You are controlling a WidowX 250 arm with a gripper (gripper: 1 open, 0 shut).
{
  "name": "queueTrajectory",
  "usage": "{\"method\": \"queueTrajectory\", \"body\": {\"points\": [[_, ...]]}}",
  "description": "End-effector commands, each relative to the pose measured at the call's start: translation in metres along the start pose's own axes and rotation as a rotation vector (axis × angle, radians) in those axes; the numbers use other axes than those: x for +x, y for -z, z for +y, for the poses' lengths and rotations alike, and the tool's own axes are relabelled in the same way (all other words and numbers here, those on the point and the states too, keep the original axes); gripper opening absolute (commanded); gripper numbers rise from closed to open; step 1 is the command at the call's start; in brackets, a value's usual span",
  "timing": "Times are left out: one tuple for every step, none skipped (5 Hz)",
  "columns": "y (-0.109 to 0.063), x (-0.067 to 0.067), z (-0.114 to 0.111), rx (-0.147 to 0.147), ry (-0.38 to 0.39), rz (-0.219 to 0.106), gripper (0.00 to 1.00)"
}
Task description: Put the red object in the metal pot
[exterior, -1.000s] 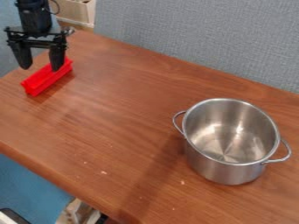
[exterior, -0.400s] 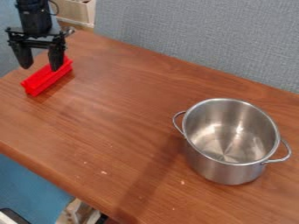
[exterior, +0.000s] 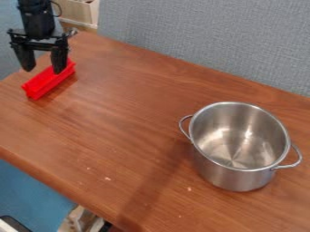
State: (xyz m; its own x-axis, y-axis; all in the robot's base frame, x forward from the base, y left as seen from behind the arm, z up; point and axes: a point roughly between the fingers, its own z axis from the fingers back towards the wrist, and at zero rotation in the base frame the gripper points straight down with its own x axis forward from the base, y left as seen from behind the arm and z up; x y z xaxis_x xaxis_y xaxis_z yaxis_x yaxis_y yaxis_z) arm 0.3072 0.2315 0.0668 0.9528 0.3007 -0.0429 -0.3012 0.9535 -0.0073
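The red object should be grabbed next by its long sides, so that my gripper can put it in the metal pot [exterior: 242, 145].
The red object [exterior: 49, 82] is a small bright red block lying on the wooden table [exterior: 121, 118] at the far left. My gripper [exterior: 42, 63] hangs just above the block's far end, open, with its two black fingers spread and nothing between them. The metal pot [exterior: 242, 145] is a shiny round steel pot with two small side handles. It stands upright and empty at the right of the table, far from the gripper.
A blue-grey wall [exterior: 206, 36] runs behind the table. The table's front edge [exterior: 49, 190] runs diagonally at lower left. A beige box [exterior: 80, 11] sits at the back left behind the arm.
The gripper has shifted very slightly. The red object and the pot have not moved.
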Motion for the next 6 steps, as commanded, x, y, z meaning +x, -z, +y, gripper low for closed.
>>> {"method": "queueTrajectory", "body": {"points": [[-0.0223,0.0065,0.0109,0.022,-0.014,-0.067,1.00],[-0.0217,0.0079,0.0112,0.021,-0.008,-0.068,1.00],[-0.0221,0.0088,0.0114,0.019,-0.001,-0.069,1.00],[-0.0215,0.0100,0.0120,0.019,0.006,-0.070,1.00],[-0.0215,0.0110,0.0127,0.018,0.012,-0.070,1.00],[-0.0144,0.0120,0.0119,0.020,0.008,-0.066,1.00]]}}
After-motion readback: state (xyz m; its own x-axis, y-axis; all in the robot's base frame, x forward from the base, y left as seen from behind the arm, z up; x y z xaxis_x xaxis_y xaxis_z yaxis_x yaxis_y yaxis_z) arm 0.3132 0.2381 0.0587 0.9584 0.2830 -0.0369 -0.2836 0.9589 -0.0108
